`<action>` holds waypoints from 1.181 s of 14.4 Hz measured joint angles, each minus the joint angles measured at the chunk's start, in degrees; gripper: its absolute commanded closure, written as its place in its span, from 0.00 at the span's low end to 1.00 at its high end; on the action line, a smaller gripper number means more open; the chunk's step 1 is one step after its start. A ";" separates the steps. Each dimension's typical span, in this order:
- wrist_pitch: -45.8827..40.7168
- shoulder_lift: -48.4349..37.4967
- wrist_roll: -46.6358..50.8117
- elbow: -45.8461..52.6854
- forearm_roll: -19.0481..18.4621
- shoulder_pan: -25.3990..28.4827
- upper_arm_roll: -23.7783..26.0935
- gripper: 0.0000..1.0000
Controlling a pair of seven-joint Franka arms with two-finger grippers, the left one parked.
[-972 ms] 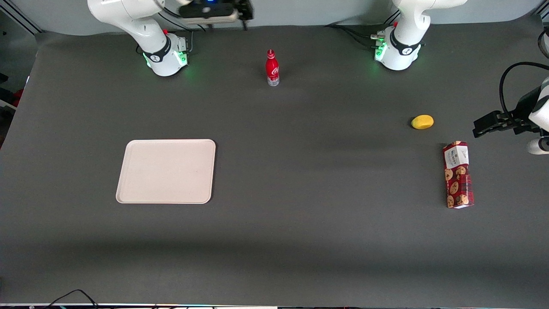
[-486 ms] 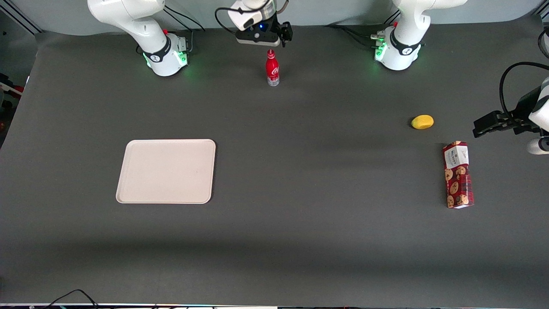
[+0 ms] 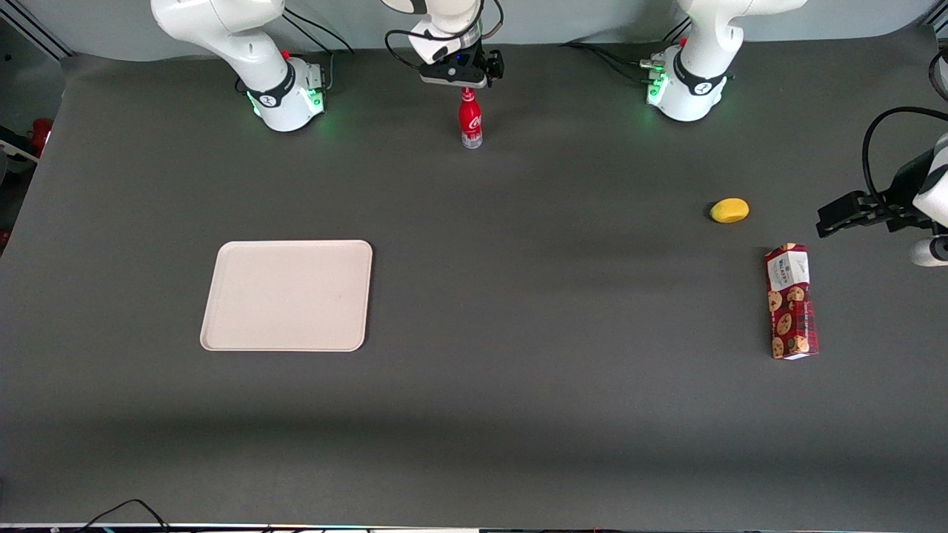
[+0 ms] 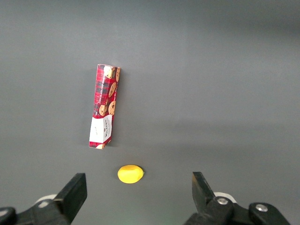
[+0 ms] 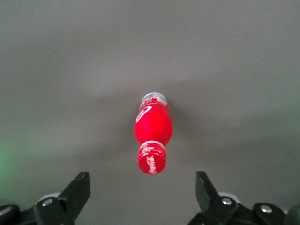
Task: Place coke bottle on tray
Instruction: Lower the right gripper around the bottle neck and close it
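The right gripper grabs the coke bottle by its red cap [image 3: 467, 94] next, to place the bottle on the tray [image 3: 287, 295].
The coke bottle [image 3: 469, 122], small, red, with a red cap and clear base, stands upright on the dark table between the two arm bases. My right gripper [image 3: 463, 76] hangs just above its cap, open and empty. In the right wrist view the bottle [image 5: 153, 129] is seen from above, its cap between and a little ahead of the spread fingers [image 5: 77, 190], with the gripper [image 5: 143, 190] holding nothing. The pale cream-pink tray [image 3: 287, 295] lies flat and bare, much nearer the front camera and toward the working arm's end of the table.
A yellow lemon-like object [image 3: 729, 210] and a long red cookie box [image 3: 791, 301] lie toward the parked arm's end; both show in the left wrist view [image 4: 130, 174], [image 4: 104, 105]. The working arm's base [image 3: 285, 92] stands beside the bottle.
My right gripper has come in from the working arm's side and lowered, now directly over the bottle's cap. The bottle and tray have not moved.
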 measured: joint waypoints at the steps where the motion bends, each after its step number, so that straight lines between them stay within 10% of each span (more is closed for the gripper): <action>1: 0.74 0.00 0.41 -0.74 -0.26 0.03 0.29 0.00; 9: 4.87 5.54 12.45 -2.39 -12.34 2.04 0.67 0.02; 17: 5.65 7.41 13.05 -2.26 -12.88 2.07 0.95 0.23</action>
